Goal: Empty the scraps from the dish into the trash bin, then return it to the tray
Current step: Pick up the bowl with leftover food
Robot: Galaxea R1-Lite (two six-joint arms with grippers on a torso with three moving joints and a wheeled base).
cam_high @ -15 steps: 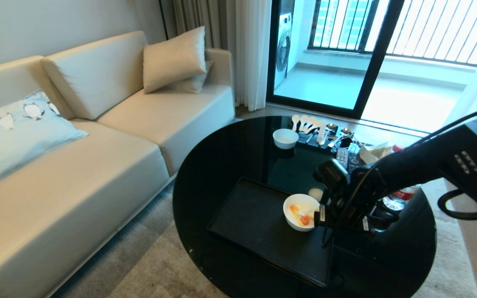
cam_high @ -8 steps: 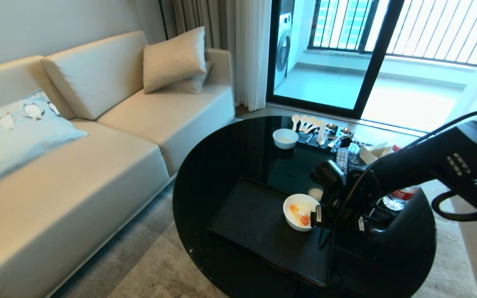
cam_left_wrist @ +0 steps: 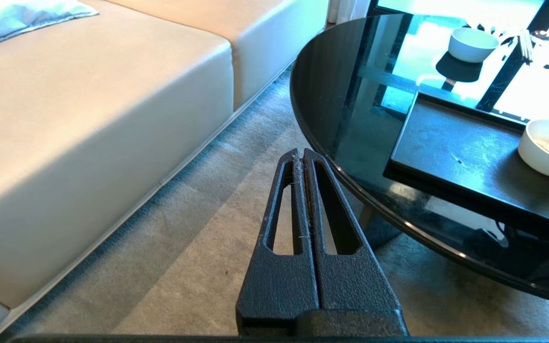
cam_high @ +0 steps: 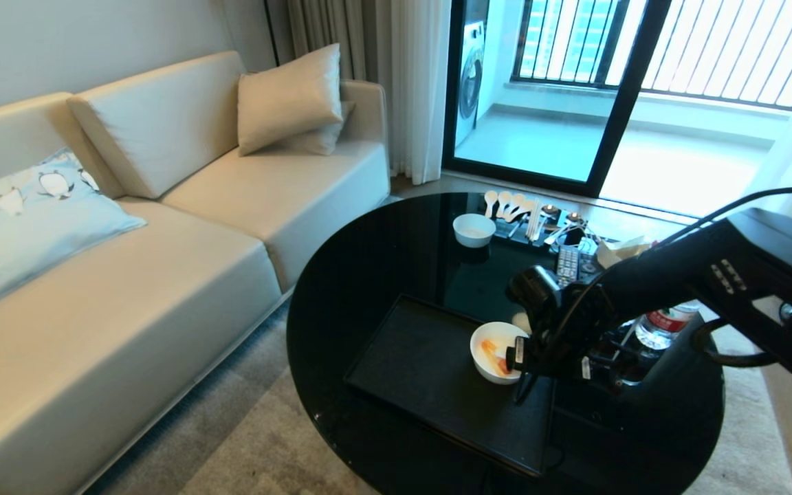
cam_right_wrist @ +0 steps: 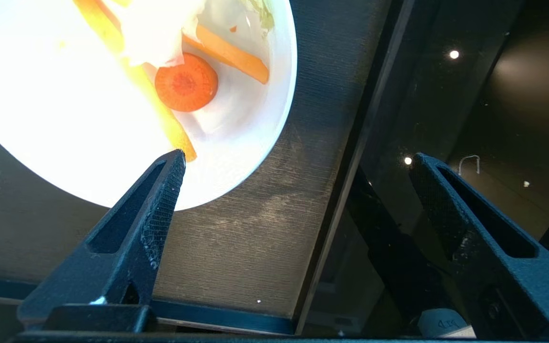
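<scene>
My right gripper grabs the dish by its rim [cam_high: 509, 379] [cam_right_wrist: 244, 176] beside the carrot slice next, to empty the dish's scraps into the trash bin.
The dish [cam_high: 491, 352], a white round bowl, sits on the right part of the black tray [cam_high: 423, 371] on the round black table. Inside it lie the scraps [cam_right_wrist: 186, 82]: a carrot slice, orange strips and pale pieces. My right gripper [cam_right_wrist: 298, 157] hangs open just above the tray at the dish's right side; one fingertip [cam_right_wrist: 172, 166] overlaps the dish's rim, the other stands over the table glass beyond the tray's edge. In the head view the right gripper [cam_high: 516, 354] is at the dish's rim. My left gripper [cam_left_wrist: 299, 155] is shut, parked over the carpet beside the table. The trash bin is out of view.
A smaller white bowl [cam_high: 474, 229] stands at the table's far side next to a cutlery holder with spoons [cam_high: 516, 210]. A remote [cam_high: 566, 262], tissues and a water bottle [cam_high: 661, 326] crowd the table's right. A beige sofa [cam_high: 162, 227] lies to the left.
My right arm has moved leftward and lower, bringing the open gripper closer over the dish's right rim. The dish and the left gripper have stayed put.
</scene>
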